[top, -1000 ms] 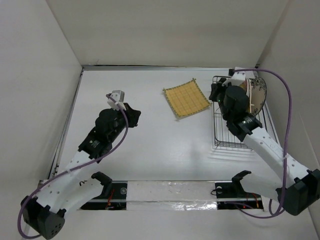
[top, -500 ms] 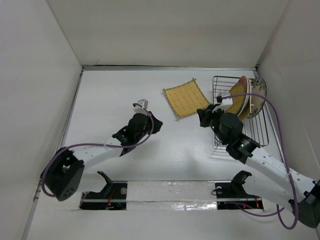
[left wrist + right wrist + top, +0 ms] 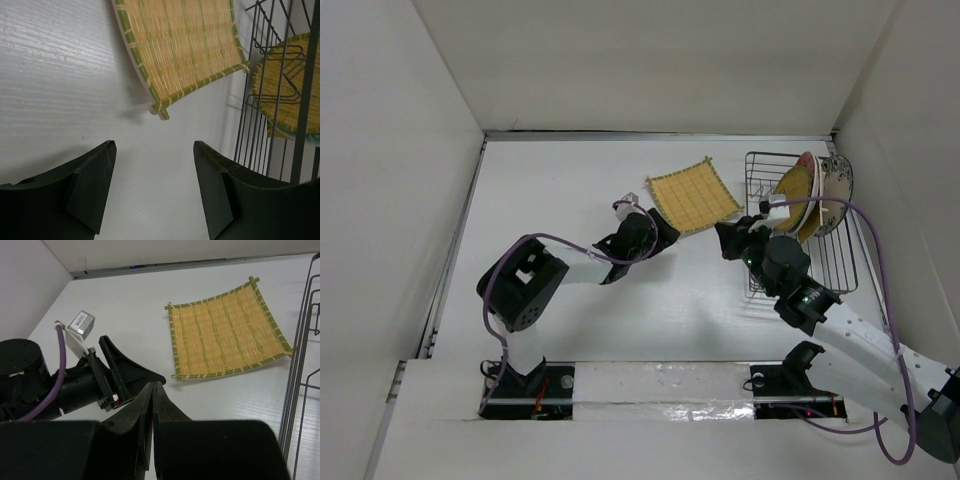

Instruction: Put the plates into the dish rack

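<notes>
The square bamboo plate should next be grabbed with my left gripper by its near corner (image 3: 684, 232) (image 3: 160, 105), so the opposite edge stays free for my right gripper.
A square yellow bamboo plate (image 3: 693, 200) (image 3: 185, 45) (image 3: 227, 335) lies flat on the table, left of the dish rack (image 3: 825, 265) (image 3: 250, 100). In the rack stand a round bamboo plate (image 3: 795, 185) (image 3: 285, 85), a red plate (image 3: 807, 163) and a white plate with blue pattern (image 3: 837, 190). My left gripper (image 3: 660, 236) (image 3: 155, 145) is open and empty, low over the table just short of the square plate's near corner. My right gripper (image 3: 726, 238) (image 3: 155, 385) is shut with nothing in it, between the rack and the square plate.
White walls close in the table at the left, back and right. The left arm lies stretched low across the table's middle (image 3: 570, 270). The left gripper's fingers (image 3: 125, 370) show just beyond my right fingertips. The rack's near half holds no plate.
The left arm has reached forward and right to the square plate's corner and opened its jaws. The right arm has drawn back from the rack, leaving the plates standing in it.
</notes>
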Controlling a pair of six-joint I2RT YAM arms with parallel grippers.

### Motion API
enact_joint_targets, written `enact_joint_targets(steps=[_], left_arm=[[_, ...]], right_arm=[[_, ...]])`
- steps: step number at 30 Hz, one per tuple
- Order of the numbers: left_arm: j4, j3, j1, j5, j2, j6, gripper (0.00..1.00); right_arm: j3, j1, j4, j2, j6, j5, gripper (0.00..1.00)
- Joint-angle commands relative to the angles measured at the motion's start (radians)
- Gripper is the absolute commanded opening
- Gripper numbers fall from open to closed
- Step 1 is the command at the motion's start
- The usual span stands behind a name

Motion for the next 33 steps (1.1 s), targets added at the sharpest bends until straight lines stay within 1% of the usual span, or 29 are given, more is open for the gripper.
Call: enact_joint_targets(steps=[1, 5, 7, 11, 17, 21, 24, 25, 27, 33], left_arm=[[0.056, 0.060, 0.016, 0.005, 0.040, -0.106, 0.61], [0.030, 0.128, 0.017, -0.006, 0.105, -0.134, 0.61], [0.015, 0.157, 0.017, -0.012, 0.149, -0.160, 0.60], [0.042, 0.177, 0.027, -0.029, 0.189, -0.195, 0.58], [0.038, 0.214, 0.027, -0.038, 0.243, -0.231, 0.55], [0.045, 0.231, 0.027, -0.058, 0.284, -0.258, 0.48], [0.080, 0.231, 0.027, -0.043, 0.312, -0.287, 0.44], [0.091, 0.225, 0.027, -0.037, 0.317, -0.307, 0.41], [0.134, 0.213, 0.027, -0.035, 0.323, -0.321, 0.38], [0.191, 0.173, 0.027, -0.081, 0.312, -0.349, 0.29]], right_arm=[[-0.006, -0.005, 0.085, -0.008, 0.015, 0.001, 0.07], [-0.009, -0.005, 0.087, -0.008, 0.025, -0.011, 0.07], [-0.012, -0.005, 0.090, -0.013, 0.028, -0.017, 0.07], [-0.017, -0.005, 0.090, -0.027, 0.028, -0.021, 0.07], [-0.020, -0.014, 0.088, -0.037, 0.032, -0.031, 0.08], [-0.024, -0.014, 0.091, -0.043, 0.038, -0.027, 0.08], [-0.024, -0.024, 0.090, -0.042, 0.046, -0.036, 0.08], [-0.024, -0.024, 0.090, -0.040, 0.048, -0.040, 0.08], [-0.023, -0.024, 0.090, -0.045, 0.048, -0.047, 0.08], [-0.026, -0.024, 0.090, -0.050, 0.049, -0.054, 0.09]])
